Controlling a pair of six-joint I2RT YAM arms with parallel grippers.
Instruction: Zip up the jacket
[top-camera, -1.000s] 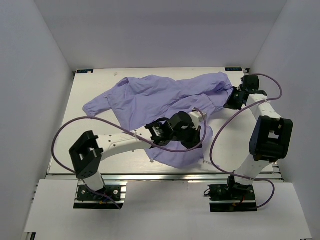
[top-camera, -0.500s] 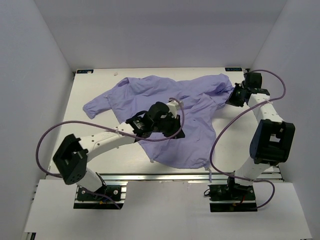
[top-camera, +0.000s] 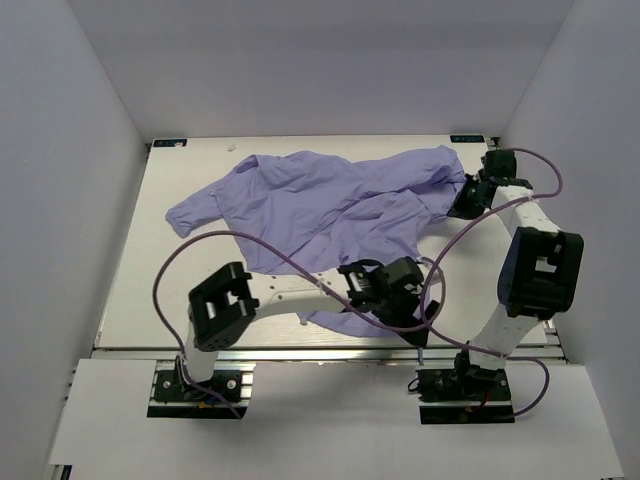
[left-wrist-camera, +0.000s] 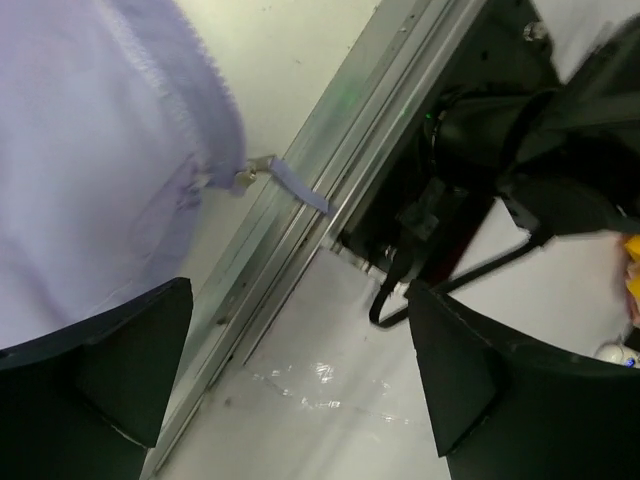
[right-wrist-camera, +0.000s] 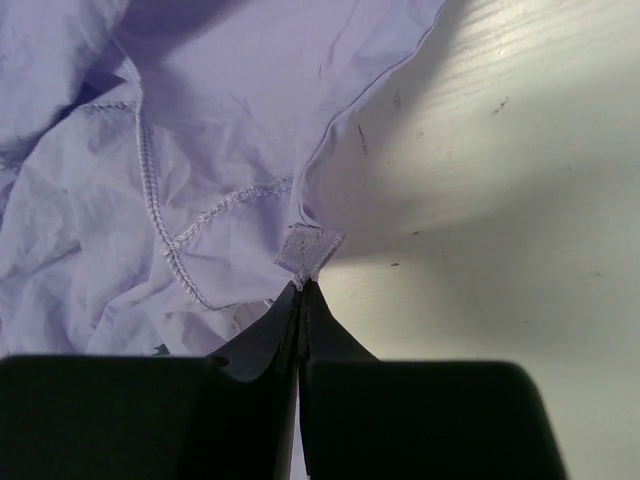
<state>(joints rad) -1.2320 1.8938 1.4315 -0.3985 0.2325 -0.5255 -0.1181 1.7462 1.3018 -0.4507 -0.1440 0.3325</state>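
My left gripper will next grab the jacket's hem corner (left-wrist-camera: 212, 178) beside the zipper pull, leave its ribbon tab free, and bring that jacket edge across for zipping.
The lavender jacket (top-camera: 330, 205) lies crumpled across the table's far and middle part. Its near hem reaches toward the front edge. My left gripper (top-camera: 416, 292) hovers over that hem's near right corner, open and with nothing between its jaws. In the left wrist view the jacket (left-wrist-camera: 90, 150) fills the upper left. A metal zipper pull (left-wrist-camera: 252, 175) with a purple ribbon tab hangs at its edge, ahead of the open left gripper (left-wrist-camera: 300, 300). My right gripper (right-wrist-camera: 302, 290) is shut on a small fabric tab (right-wrist-camera: 310, 250) at the jacket's right edge (top-camera: 462, 203).
An aluminium rail (top-camera: 300, 352) runs along the table's near edge, just below the left gripper. The right arm's black base (left-wrist-camera: 480, 150) stands beyond it. Purple cables (top-camera: 200, 245) loop over the jacket and the table. White walls close in the sides and back.
My left arm swung from the middle of the jacket back to its near right corner, and its jaws opened wide. The right gripper kept its hold.
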